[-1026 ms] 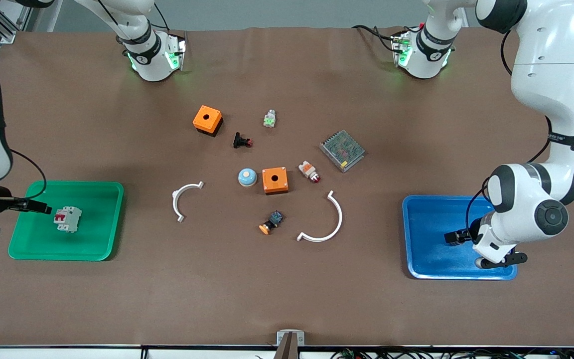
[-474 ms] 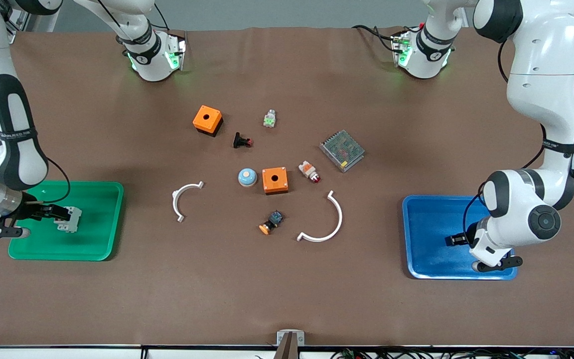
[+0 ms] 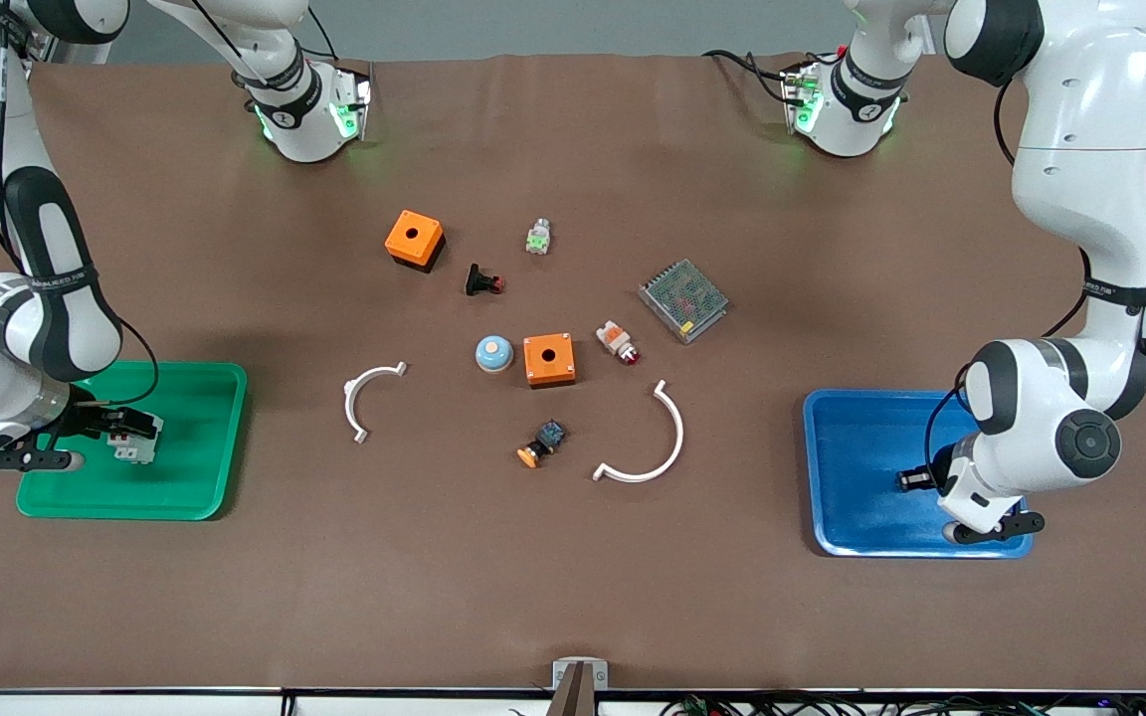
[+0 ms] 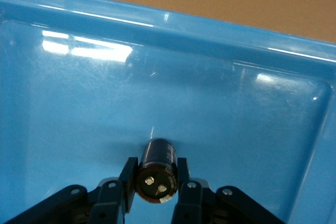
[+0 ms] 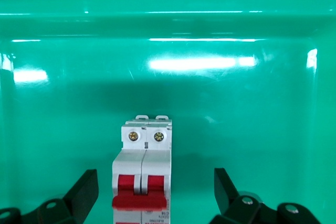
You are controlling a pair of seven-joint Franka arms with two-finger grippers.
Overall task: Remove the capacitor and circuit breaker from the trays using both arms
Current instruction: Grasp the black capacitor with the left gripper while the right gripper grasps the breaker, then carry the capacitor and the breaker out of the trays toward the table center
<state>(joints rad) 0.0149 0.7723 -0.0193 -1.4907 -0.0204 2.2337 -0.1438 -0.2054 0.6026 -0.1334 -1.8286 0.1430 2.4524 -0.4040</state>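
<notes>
I should close my right gripper on the breaker now, because its fingers reach down around the white breaker's sides in the green tray (image 3: 195, 467) (image 5: 236, 124). Closing now would hold it.
The capacitor (image 4: 158, 153), a small black cylinder, lies low over the floor of the blue tray (image 3: 852, 447), also seen in the left wrist view (image 4: 63, 103). My left gripper (image 3: 908, 481) is shut on it, its fingers (image 4: 129, 174) pressed to both sides. In the front view the gripper hides the capacitor. The breaker (image 3: 133, 445), white with a red lever, rests in the green tray (image 3: 195, 467) and also shows in the right wrist view (image 5: 144, 156). My right gripper (image 3: 130, 428) is open, its fingers (image 5: 86, 192) wide on either side and clear of the breaker.
Mid-table lie two orange boxes (image 3: 414, 239) (image 3: 548, 359), a black button with red tip (image 3: 481, 281), a green-white part (image 3: 537, 239), a mesh-topped metal box (image 3: 682, 299), a white-orange part (image 3: 618, 341), a blue dome (image 3: 494, 353), an orange-capped button (image 3: 541, 444) and two white arcs (image 3: 369, 400) (image 3: 648, 443).
My right gripper has moved from beside the breaker to straddle it, and the right arm has swung in over the table. My left gripper has sunk slightly in the blue tray.
</notes>
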